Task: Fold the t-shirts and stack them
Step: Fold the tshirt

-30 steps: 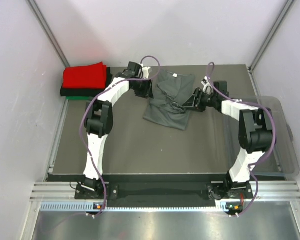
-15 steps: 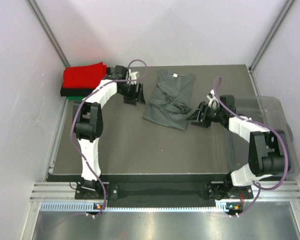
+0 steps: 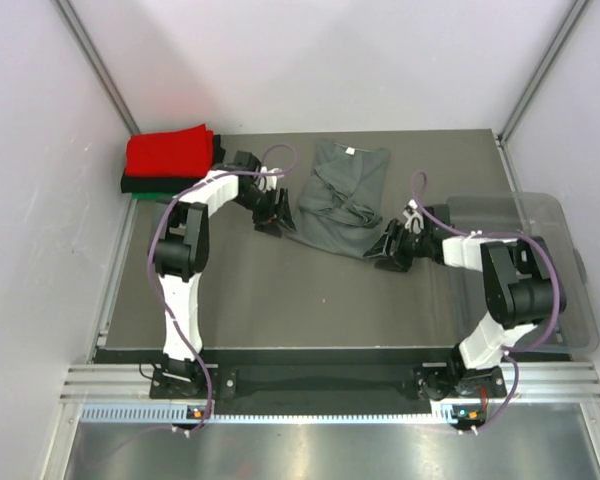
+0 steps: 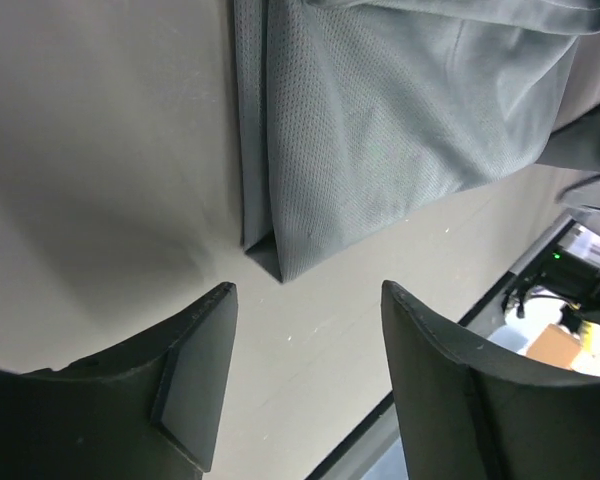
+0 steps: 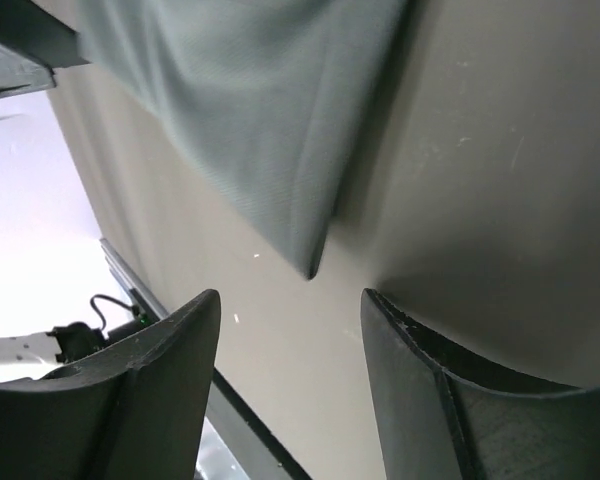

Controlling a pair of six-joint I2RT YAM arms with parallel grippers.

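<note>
My right gripper will next grab the dark grey t-shirt by its near corner, opposite the left gripper's corner, to fold the hem evenly toward the collar.
The dark grey t-shirt lies folded lengthwise on the table's far middle, collar away from me. My left gripper is open and empty, low over the table just off the shirt's near left corner. My right gripper is open and empty, just off the shirt's near right corner. Neither touches the cloth. The folded red t-shirt tops a stack at the far left, with the black one and a strip of the green one under it.
A clear plastic bin stands at the table's right edge, beside my right arm. The dark table ends in a metal rail at the near side. White walls close in left, right and behind.
Both grippers have let go of the shirt's upper part and moved toward me, ending open at the shirt's two near corners. The shirt has stayed in place.
</note>
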